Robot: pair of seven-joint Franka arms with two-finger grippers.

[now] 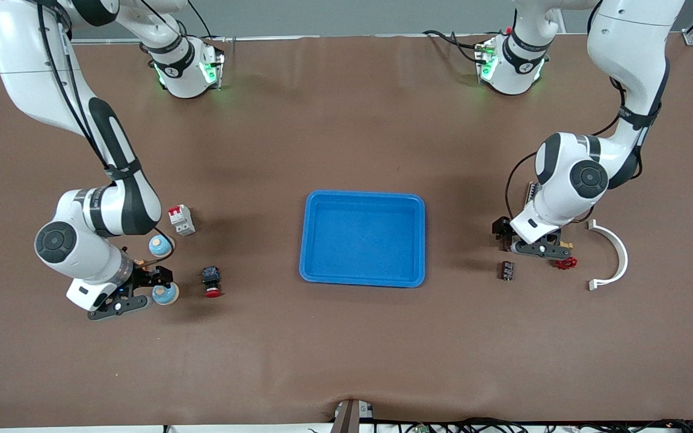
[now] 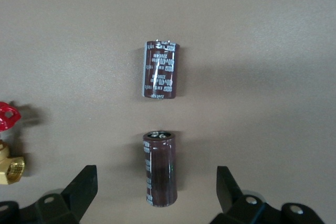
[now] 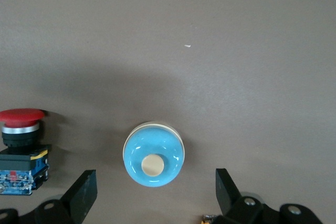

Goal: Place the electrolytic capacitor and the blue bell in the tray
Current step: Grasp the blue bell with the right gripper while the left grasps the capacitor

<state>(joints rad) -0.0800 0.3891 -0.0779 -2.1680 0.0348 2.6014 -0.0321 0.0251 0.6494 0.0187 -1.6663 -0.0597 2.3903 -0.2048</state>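
The fingers of my right gripper stop above the blue bell (image 1: 166, 293). The gripper should go down to the bell before it closes on the bell.
The bright-blue tray (image 1: 363, 194) lies empty at the table's middle. My right gripper (image 1: 157, 280) is open and low over a blue bell with a cream knob (image 1: 165, 293). In the right wrist view the bell (image 3: 153, 160) sits between the open fingers (image 3: 84, 192), untouched. My left gripper (image 1: 505, 236) is open at the left arm's end of the table. In the left wrist view a dark-brown electrolytic capacitor (image 2: 160, 169) lies between its open fingers (image 2: 227, 184), untouched. A second capacitor (image 2: 161, 70) lies apart from it and shows in the front view (image 1: 507, 270).
A second blue bell (image 1: 160, 245) and a white-and-red breaker (image 1: 181, 219) lie by the right arm. A red push button (image 1: 212, 281) sits beside the bell (image 3: 21, 150). A red-handled brass valve (image 1: 565, 263) and a white curved piece (image 1: 614, 252) lie by the left gripper.
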